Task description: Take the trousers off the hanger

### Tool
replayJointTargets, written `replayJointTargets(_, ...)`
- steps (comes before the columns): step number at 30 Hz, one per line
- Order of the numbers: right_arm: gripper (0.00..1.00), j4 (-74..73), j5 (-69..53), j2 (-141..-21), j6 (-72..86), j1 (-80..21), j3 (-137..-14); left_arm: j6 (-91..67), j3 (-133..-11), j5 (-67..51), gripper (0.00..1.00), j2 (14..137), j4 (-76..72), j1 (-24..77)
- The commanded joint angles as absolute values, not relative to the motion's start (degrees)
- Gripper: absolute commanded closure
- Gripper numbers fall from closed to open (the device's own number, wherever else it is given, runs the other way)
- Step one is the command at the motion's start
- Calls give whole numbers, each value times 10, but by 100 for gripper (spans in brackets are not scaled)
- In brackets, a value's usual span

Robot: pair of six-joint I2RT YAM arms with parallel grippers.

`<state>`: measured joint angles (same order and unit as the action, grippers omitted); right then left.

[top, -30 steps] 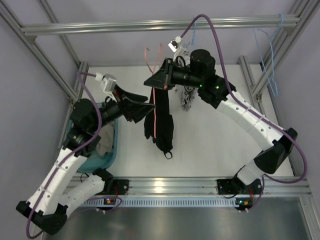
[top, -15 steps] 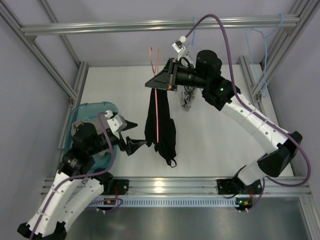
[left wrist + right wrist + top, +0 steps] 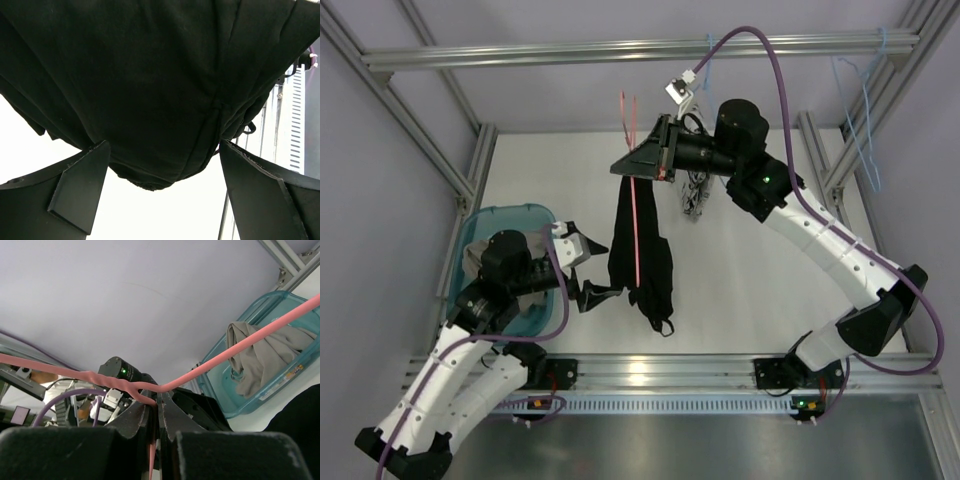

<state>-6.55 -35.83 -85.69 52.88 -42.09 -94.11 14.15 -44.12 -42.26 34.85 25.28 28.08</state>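
Observation:
I should pull the trousers off the hanger, so I should grab the black trousers with my left gripper by the lower fold (image 3: 621,271) (image 3: 159,159) and leave the hanger wire free.
The black trousers (image 3: 638,258) hang folded over the pink-red wire hanger (image 3: 634,215), held up above the table. My right gripper (image 3: 642,168) is shut on the hanger's neck, seen in the right wrist view (image 3: 159,407) pinched between the jaws just below the twist. My left gripper (image 3: 603,291) is open, low and just left of the trousers' bottom. In the left wrist view the trousers (image 3: 150,85) fill the top, their lower fold hanging between my spread fingers (image 3: 80,190), with no contact visible.
A teal bin (image 3: 532,220) with grey-beige cloth (image 3: 260,355) sits at the table's left edge behind my left arm. A black-and-white patterned garment (image 3: 695,198) hangs behind my right gripper. Light blue hangers (image 3: 865,110) hang on the frame at top right.
My left arm pulled back and down from the top of the trousers to low beside their bottom, then moved slightly nearer. The right gripper and hanger rose a little.

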Motion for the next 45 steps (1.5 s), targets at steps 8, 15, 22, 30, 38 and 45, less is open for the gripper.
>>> replayJointTargets(8, 100, -25, -333, -860, 553, -417, -965, 124, -489, -445, 4, 368, 200, 287)
replayJointTargets(15, 100, -47, -302, -876, 559, -412, -975, 109, -497, -443, 5, 376, 200, 288)
replayJointTargets(22, 100, -46, -303, -881, 565, -409, -977, 113, -497, -445, 7, 382, 200, 292)
replayJointTargets(30, 100, -44, -309, -881, 569, -410, -967, 106, -504, -440, 11, 403, 186, 294)
replayJointTargets(38, 100, -40, -316, -882, 574, -410, -969, 84, -505, -404, 36, 420, 169, 302)
replayJointTargets(45, 100, -38, -322, -869, 568, -407, -951, 38, -507, -388, 72, 420, 141, 303)
